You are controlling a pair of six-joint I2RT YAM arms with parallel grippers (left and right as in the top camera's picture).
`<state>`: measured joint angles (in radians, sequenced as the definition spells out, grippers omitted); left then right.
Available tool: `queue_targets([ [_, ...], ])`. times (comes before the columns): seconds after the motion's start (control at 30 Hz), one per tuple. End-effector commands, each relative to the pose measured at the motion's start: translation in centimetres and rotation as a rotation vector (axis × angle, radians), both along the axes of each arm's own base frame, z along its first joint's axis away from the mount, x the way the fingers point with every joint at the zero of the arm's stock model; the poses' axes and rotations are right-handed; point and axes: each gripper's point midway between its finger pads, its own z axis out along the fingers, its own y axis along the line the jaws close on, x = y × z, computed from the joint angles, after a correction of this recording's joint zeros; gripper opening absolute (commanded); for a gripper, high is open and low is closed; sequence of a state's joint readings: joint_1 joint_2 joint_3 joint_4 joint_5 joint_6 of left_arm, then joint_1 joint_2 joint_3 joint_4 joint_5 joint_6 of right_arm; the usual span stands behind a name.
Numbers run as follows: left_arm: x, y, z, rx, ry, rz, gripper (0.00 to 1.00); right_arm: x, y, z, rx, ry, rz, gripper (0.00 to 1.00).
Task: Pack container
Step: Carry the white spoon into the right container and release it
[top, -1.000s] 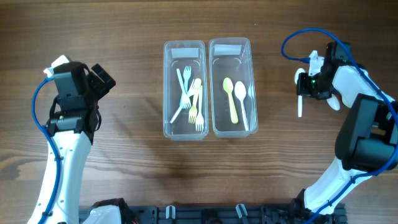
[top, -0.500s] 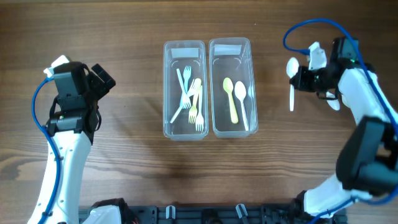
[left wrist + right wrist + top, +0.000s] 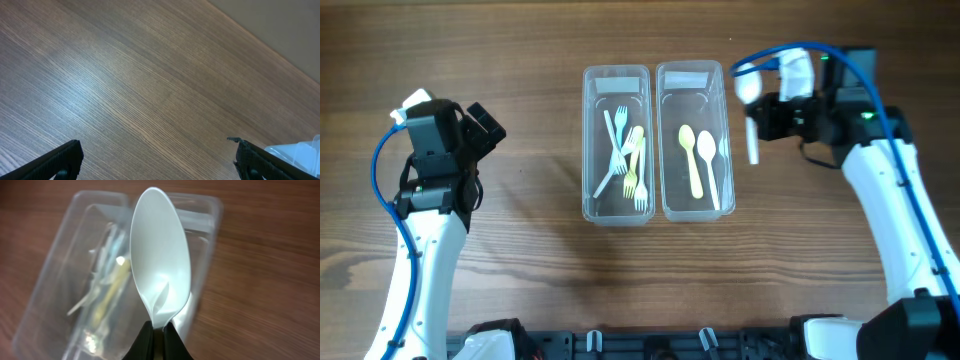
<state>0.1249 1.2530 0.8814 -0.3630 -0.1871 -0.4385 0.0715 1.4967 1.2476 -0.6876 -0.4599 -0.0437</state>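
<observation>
My right gripper is holding the white spoon beside the spoon container's side, where it would fall on the tabletop. I should keep holding it until it's over the spoon container.
Two clear plastic containers stand side by side mid-table. The left container (image 3: 616, 78) holds several forks (image 3: 628, 160). The right container (image 3: 689, 74) holds a yellow-green spoon (image 3: 690, 150) and a white spoon (image 3: 708, 150). My right gripper (image 3: 760, 115) is shut on a white spoon (image 3: 751, 110), held above the table just right of the right container. In the right wrist view the spoon's bowl (image 3: 159, 255) points up over the containers (image 3: 70, 290). My left gripper (image 3: 480, 125) is open and empty at the far left, over bare wood (image 3: 150, 100).
The wooden table (image 3: 520, 270) stretches around the containers. The left container's corner (image 3: 300, 152) shows at the edge of the left wrist view. Blue cables run along both arms.
My right gripper has moved left with the white spoon, from the far right toward the right container's edge. The left arm has not moved.
</observation>
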Motion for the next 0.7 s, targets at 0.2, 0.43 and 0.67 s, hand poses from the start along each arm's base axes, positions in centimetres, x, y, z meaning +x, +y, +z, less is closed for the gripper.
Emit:
queue_targets([
  [0.2,-0.1,0.4,0.3,0.02,-0.004,0.003,1.0,-0.1,4.8,0.2,0.024,-0.006,0.015,0.04],
  [0.43,-0.1,0.4,0.3,0.02,-0.004,0.003,1.0,-0.2,6.1,-1.1,0.019,0.021,0.049,0.22],
  [0.67,-0.1,0.4,0.3,0.02,-0.004,0.003,1.0,-0.1,7.0,-1.7,0.016,0.022,0.072,0.72],
])
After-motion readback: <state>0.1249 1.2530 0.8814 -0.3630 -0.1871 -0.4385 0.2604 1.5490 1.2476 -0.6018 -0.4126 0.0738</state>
